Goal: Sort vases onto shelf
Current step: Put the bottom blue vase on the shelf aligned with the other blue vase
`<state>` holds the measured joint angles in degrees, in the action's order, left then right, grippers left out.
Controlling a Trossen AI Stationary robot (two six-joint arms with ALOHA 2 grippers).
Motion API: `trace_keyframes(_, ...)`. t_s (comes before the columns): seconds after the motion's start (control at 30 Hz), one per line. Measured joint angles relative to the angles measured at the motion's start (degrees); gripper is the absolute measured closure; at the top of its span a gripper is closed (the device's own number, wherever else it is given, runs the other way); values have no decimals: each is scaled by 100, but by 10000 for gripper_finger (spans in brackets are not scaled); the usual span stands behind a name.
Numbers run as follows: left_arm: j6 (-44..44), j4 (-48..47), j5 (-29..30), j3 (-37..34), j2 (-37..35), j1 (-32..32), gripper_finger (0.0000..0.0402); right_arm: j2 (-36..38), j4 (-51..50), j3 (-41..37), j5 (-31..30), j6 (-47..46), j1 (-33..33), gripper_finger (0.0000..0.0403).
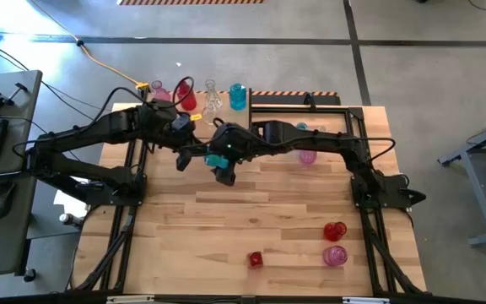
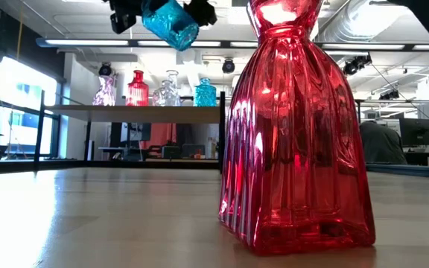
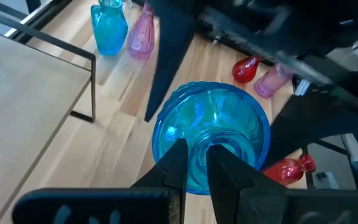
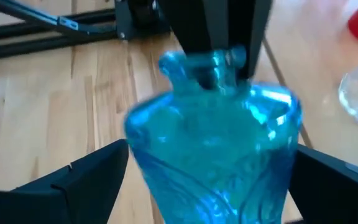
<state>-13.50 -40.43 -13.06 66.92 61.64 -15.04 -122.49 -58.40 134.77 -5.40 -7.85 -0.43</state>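
Observation:
My right gripper grabs the vase by its wide body (image 4: 213, 146) next, to leave the teal-blue vase's narrow neck (image 4: 204, 73) free on the way to the shelf.
A teal-blue vase (image 1: 217, 157) hangs in the air over the table's middle, tilted, also seen in the low view (image 2: 171, 22). My left gripper (image 3: 196, 158) is shut on it. My right gripper (image 4: 211, 149) is open, with one finger on each side of the vase's wide body (image 4: 216, 155). At the far left stands the shelf (image 2: 125, 110), with its panel in the left wrist view (image 3: 30, 106). On it stand a pink vase (image 2: 104, 89), a red vase (image 2: 137, 88), a clear vase (image 2: 168, 88) and a teal vase (image 2: 205, 92). My left gripper pinches the teal-blue vase's narrow neck (image 3: 197, 148) between its two fingers. The fingers come from the table's left, slanting down. The vase is lifted clear of the table, with its wide base pointing away from the fingers. My right gripper's fingers flank the vase's body; whether they touch it I cannot tell.
A red vase (image 1: 256, 259) stands near the front edge, large in the low view (image 2: 296, 134). Another red vase (image 1: 334, 230) and a pink one (image 1: 334, 255) stand at the front right. A pink vase (image 1: 308, 156) and a blue one (image 3: 109, 28) stand farther back on the right.

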Motion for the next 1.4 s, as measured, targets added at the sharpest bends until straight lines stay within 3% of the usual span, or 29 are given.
trace_keyframes(0.17, 0, -31, -42, 0, 7, 1, 372, -20, 40, 6, -53, 43, 2, 35)
trace_keyframes(0.6, -1, -63, -178, -1, 7, -1, 368, -20, 43, 6, -17, -136, 4, 127)
trace_keyframes(1.0, -141, -67, -205, -2, 7, 3, 364, -20, 43, 6, -11, -522, 61, 128)
trace_keyframes(1.4, -251, -189, -553, -2, 5, -15, 300, -20, -137, 6, -200, -969, 174, 128)
